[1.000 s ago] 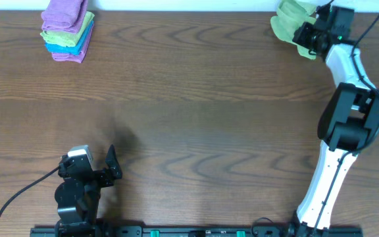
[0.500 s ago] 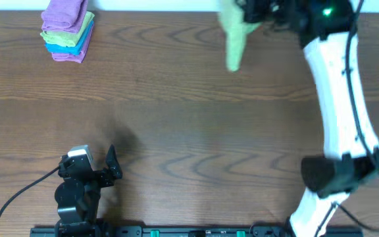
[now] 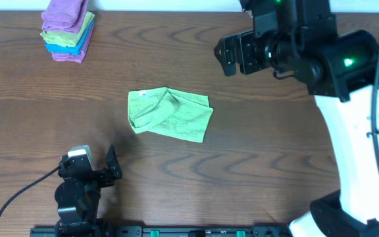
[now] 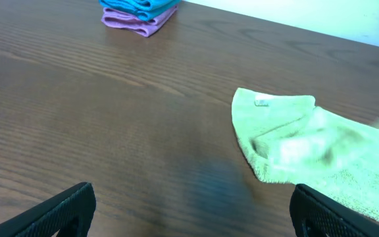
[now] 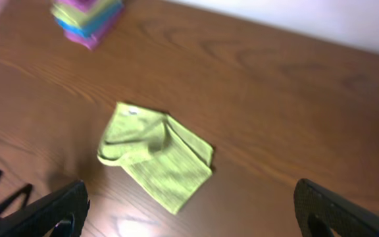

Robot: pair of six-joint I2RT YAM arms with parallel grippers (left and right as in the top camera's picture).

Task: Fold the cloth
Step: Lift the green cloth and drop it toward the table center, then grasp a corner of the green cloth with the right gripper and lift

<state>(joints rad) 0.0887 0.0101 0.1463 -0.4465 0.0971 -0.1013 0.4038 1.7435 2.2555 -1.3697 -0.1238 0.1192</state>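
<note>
I will spread the crumpled lime-green cloth for folding, so next my right gripper will grab it by its folded-over corner, on top of the cloth near its middle.
The lime-green cloth (image 3: 170,115) lies crumpled and partly doubled over on the wooden table, left of centre, with its small white tag (image 3: 143,94) near the top-left corner. My right gripper (image 3: 233,56) hangs open high above the table, up and to the right of the cloth, holding nothing. In the right wrist view the cloth (image 5: 156,157) lies well below the open right gripper (image 5: 189,212). My left gripper (image 3: 111,164) rests open near the front edge, just short of the cloth's lower left. From the left wrist the cloth (image 4: 308,146) lies ahead to the right of the open left gripper (image 4: 191,212).
A stack of folded purple, green and blue cloths (image 3: 68,29) sits at the far left corner of the table, also as folded cloths (image 4: 140,10) in the left wrist view. The right arm's white link (image 3: 364,151) spans the table's right side.
My right gripper swung from the far right corner toward the middle carrying the cloth, then opened. The cloth dropped onto the table left of centre. The left arm stayed still.
</note>
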